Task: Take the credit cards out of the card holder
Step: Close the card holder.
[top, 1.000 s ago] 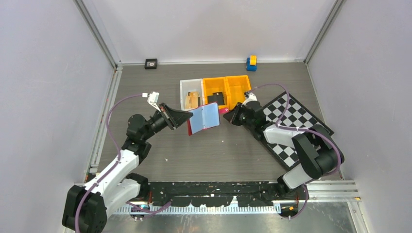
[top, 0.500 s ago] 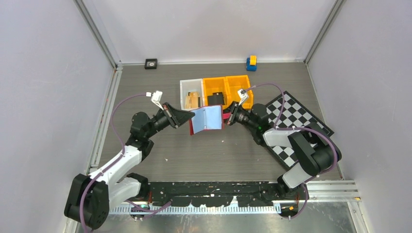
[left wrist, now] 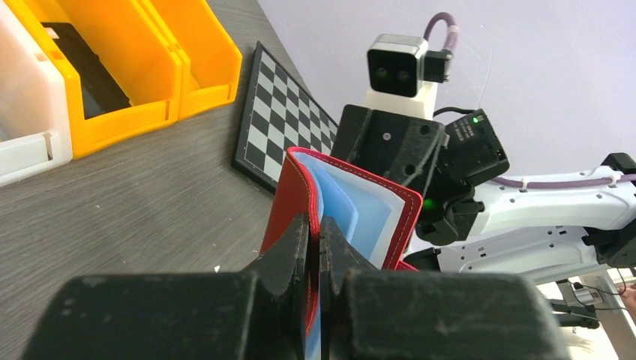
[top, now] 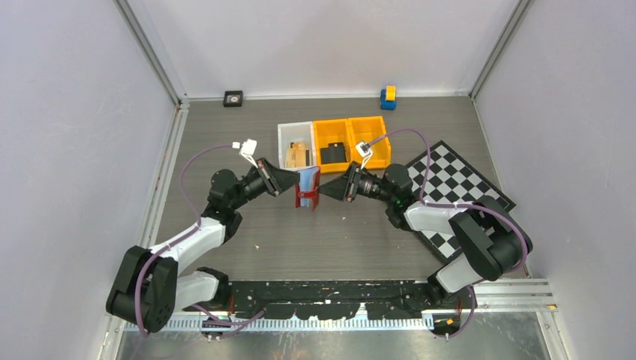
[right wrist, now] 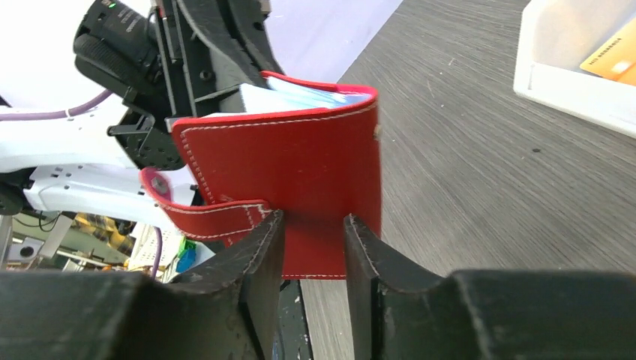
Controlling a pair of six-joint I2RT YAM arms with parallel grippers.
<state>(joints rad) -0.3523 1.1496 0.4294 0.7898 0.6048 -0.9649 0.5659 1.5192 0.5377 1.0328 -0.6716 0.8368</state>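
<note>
The strap of the card holder should stay free so that the empty card holder can be closed, so the robot's right gripper will next grab the card holder by its folded red spine (right wrist: 375, 172).
The red card holder (top: 307, 189) hangs above the table's middle, upright and folded nearly shut, with pale blue sleeves (left wrist: 360, 210) showing inside. My left gripper (top: 295, 184) is shut on one red cover and a sleeve at its edge (left wrist: 315, 225). Facing it from the right, my right gripper (top: 325, 192) is open, its tips (right wrist: 313, 221) just in front of the holder's red outer cover (right wrist: 300, 165) and beside the snap tab (right wrist: 206, 214). Nothing lies between its fingers. Tan credit cards (top: 298, 155) lie in the white bin (top: 287, 135); one orange card (right wrist: 613, 61) shows there.
Two orange bins (top: 370, 131) stand behind the holder, one with a black item (top: 332, 154). A chequered board (top: 469, 176) lies under the right arm. A blue and yellow block (top: 388, 97) and a small black square (top: 233, 97) sit by the back wall.
The card holder has swung from spread open to nearly folded and edge-on. My right gripper has moved left up to it and opened. The left gripper has shifted slightly right, still gripping.
</note>
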